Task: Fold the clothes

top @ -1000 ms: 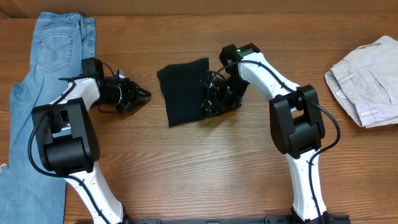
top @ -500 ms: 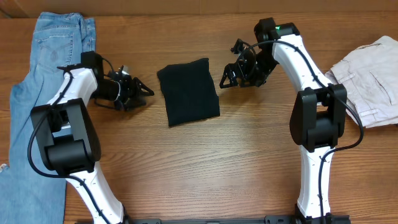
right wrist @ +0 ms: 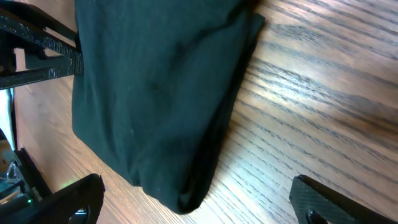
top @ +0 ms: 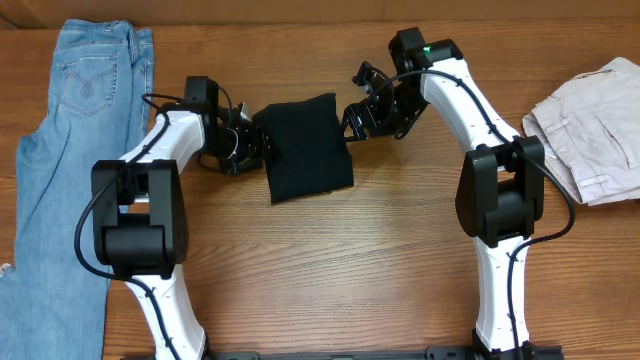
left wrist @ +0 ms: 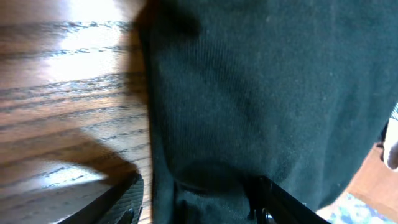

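My right gripper picks up the folded black garment by its edge nearest the beige garment (right wrist: 181, 195) next, to stack it there still folded.
The black garment (top: 305, 147) lies folded into a small rectangle at the table's middle. It fills the left wrist view (left wrist: 267, 93) and the upper left of the right wrist view (right wrist: 155, 87). My left gripper (top: 258, 146) is open at its left edge, with the folded edge between its fingers (left wrist: 196, 196). My right gripper (top: 352, 118) is open at the garment's right edge, with the bottom right corner lying between its spread fingers (right wrist: 196, 202). No white tag shows.
Light blue jeans (top: 70, 130) lie along the table's left side. A pale beige folded garment (top: 590, 130) lies at the right edge. Bare wood table (top: 330, 270) spreads in front of the black garment.
My left gripper has moved right to the garment's left edge. My right gripper lifted off the garment, swung up and right, and now hovers by its right edge.
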Robot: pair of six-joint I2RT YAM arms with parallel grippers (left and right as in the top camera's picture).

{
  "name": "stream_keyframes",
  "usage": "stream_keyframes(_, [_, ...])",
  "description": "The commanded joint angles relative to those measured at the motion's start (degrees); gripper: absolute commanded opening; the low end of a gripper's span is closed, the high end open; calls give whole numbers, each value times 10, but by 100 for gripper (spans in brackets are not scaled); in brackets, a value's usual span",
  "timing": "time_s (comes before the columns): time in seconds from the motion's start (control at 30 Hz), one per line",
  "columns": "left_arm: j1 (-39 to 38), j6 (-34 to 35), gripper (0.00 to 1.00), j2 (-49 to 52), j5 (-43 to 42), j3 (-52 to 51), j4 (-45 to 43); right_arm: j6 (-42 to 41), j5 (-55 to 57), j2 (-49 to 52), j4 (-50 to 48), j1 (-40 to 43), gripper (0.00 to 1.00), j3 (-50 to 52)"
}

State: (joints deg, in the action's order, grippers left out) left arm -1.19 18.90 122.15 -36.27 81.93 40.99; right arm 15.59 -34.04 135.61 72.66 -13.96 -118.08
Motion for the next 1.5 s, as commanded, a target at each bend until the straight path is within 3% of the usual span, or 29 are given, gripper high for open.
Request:
stream_keyframes(0.0, [-15, 42, 60, 3, 96, -23, -2, 1, -2, 3, -4, 1, 100, -11])
stream_keyframes(0.13, [-30, 45, 58, 3, 96, -32, -24, 9, -2, 3, -5, 1, 100, -11])
stream_keyframes(0.33, [-44, 43, 17, 3, 79, -33, -59, 8, -16, 3, -10, 1, 100, -11])
stream_keyframes(0.5, [-24, 38, 6, 3, 80, -33, -59, 8, -61, 3, -22, 0, 100, 9])
stream_keyframes(0.8, [33, 7, 6, 3, 76, -33, -20, -33, -78, 3, -149, -34, 100, 115])
stream_keyframes(1.2, [27, -1, 6, 3, 78, -33, -13, -172, -85, 7, -311, -58, 96, 218])
stream_keyframes(1.47, [26, -3, 6, 3, 84, -33, -3, -196, -86, 9, -376, -102, 94, 248])
